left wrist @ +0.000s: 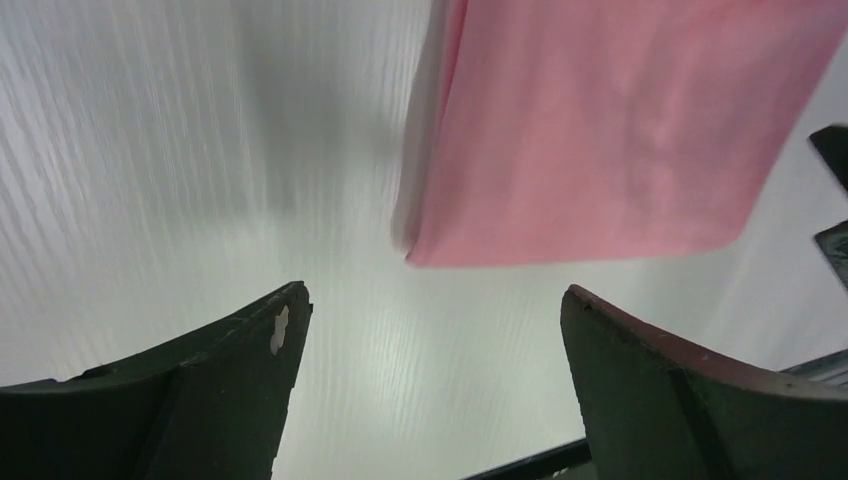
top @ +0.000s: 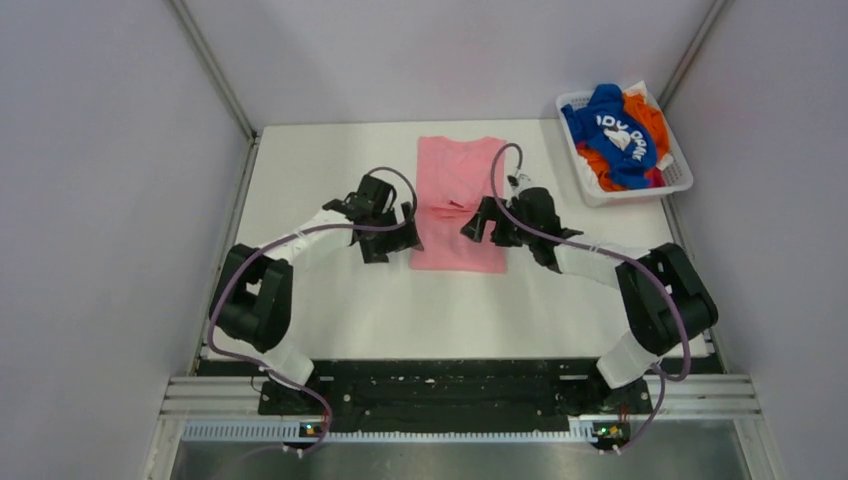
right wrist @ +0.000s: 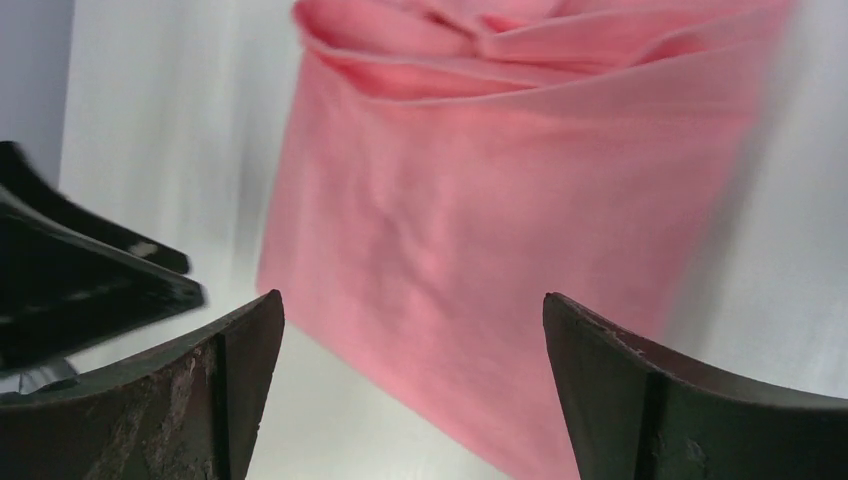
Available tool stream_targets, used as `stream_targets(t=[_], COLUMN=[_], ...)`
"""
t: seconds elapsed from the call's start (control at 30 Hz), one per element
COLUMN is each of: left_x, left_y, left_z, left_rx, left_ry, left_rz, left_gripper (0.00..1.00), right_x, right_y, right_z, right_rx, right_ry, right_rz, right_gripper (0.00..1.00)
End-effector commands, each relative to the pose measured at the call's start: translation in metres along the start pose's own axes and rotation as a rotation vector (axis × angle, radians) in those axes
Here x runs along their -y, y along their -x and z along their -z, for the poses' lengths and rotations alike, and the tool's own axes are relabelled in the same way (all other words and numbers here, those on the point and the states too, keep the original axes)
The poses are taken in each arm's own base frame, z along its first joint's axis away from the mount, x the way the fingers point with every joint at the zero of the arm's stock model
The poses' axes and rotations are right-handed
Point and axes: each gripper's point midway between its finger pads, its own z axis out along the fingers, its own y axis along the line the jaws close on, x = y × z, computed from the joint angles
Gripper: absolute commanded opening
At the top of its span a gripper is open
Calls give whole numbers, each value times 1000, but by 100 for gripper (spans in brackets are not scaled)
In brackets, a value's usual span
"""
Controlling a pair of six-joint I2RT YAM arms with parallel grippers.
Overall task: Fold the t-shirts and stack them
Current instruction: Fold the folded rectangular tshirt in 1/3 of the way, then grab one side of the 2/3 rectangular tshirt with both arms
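Observation:
Next, the left gripper grabs the pink t-shirt's near corner (top: 414, 266) (left wrist: 418, 256) on its own side to fold it, leaving the t-shirt's other corner for my right gripper.
The light pink t-shirt (top: 458, 200) lies as a long folded strip on the middle of the white table, with a rumpled fold across its middle. It also shows in the left wrist view (left wrist: 600, 130) and the right wrist view (right wrist: 500, 200). My left gripper (top: 400, 236) is open and empty, just left of the shirt's near part. My right gripper (top: 484, 222) is open and empty at the shirt's right edge, over its near half. The royal blue t-shirt (top: 612, 140) with white lettering and the orange t-shirt (top: 648, 112) lie bunched in the basket.
The white slatted basket (top: 680, 176) stands at the table's back right corner. White walls close in the table on three sides. Bare white table (top: 330, 300) shows to the left of and in front of the pink shirt.

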Motion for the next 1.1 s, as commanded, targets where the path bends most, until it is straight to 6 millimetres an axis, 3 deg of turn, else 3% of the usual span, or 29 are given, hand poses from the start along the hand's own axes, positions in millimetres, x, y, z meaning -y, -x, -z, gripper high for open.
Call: stream_targets(t=[0.0, 0.07, 0.2, 0.4, 0.5, 0.63, 0.73, 0.9, 1.07], left_x=[-5, -13, -19, -22, -22, -21, -14, -3, -4], left_y=[-42, -59, -69, -68, -65, -58, -52, -51, -61], left_z=[7, 6, 7, 10, 9, 1, -8, -27, -42], left_rx=[-21, -35, -37, -23, -18, -17, -22, -68, -122], left_ry=[-31, -35, -33, -22, -8, 7, -4, -40, -50], left_rz=[25, 56, 74, 73, 70, 60, 54, 49, 58], left_gripper=[99, 99, 99, 99, 99, 99, 92, 74, 60], right_x=[-76, -87, -92, -70, -63, -73, -70, -31, 11], right_y=[-5, -5, 2, 43, 71, 102, 104, 78, 40], right_z=[-15, -31, -65, -125, -137, -112, -75, -8, 43], right_rx=[-10, -22, -21, 11, 43, 106, 146, 182, 209], right_ry=[218, 234, 233, 143, 131, 107, 84, -31, -144], right_rz=[127, 145, 127, 87, 76, 120, 114, 22, -56], right_gripper=[99, 99, 99, 99, 99, 99, 99, 99, 99])
